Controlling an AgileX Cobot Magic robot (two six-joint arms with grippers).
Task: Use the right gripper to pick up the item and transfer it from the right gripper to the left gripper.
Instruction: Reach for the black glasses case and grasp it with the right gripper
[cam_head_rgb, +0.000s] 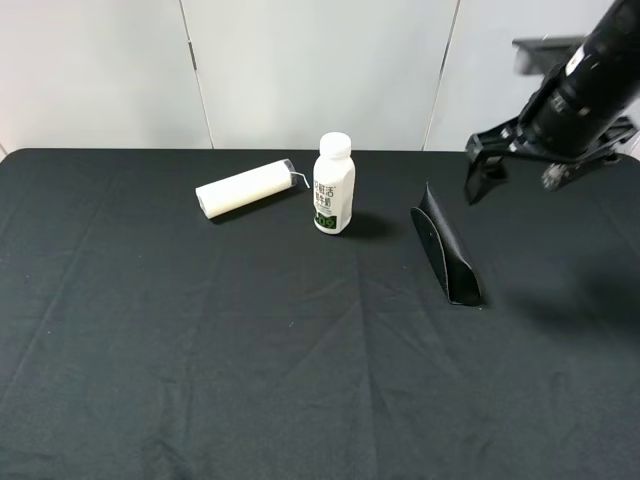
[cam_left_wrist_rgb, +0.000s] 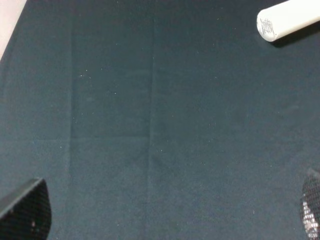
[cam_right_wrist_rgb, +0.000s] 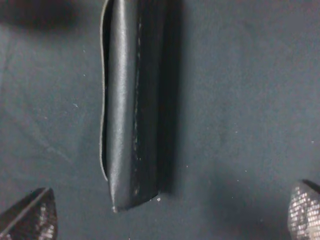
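My right gripper grabs the case by its broad end (cam_head_rgb: 463, 287) next, which leaves the black case's narrow end (cam_head_rgb: 428, 203) free for my left gripper.
The item, a long black wedge-shaped case (cam_head_rgb: 447, 245), lies on the black cloth right of centre. In the right wrist view it (cam_right_wrist_rgb: 132, 100) shows lengthwise below the camera. My right gripper (cam_head_rgb: 515, 168) hangs in the air above and to the right of the case's far end, open and empty, apart from the case. Its two fingertips (cam_right_wrist_rgb: 30, 217) show spread wide in the right wrist view. My left gripper (cam_left_wrist_rgb: 167, 217) is out of the exterior high view. Its fingertips (cam_left_wrist_rgb: 25, 210) are spread wide over bare cloth, holding nothing.
A white tube (cam_head_rgb: 245, 188) lies at the back left of centre, and its end shows in the left wrist view (cam_left_wrist_rgb: 287, 19). A white bottle with a green label (cam_head_rgb: 334, 185) stands upright between the tube and the case. The table (cam_head_rgb: 200, 380) is covered in black cloth.
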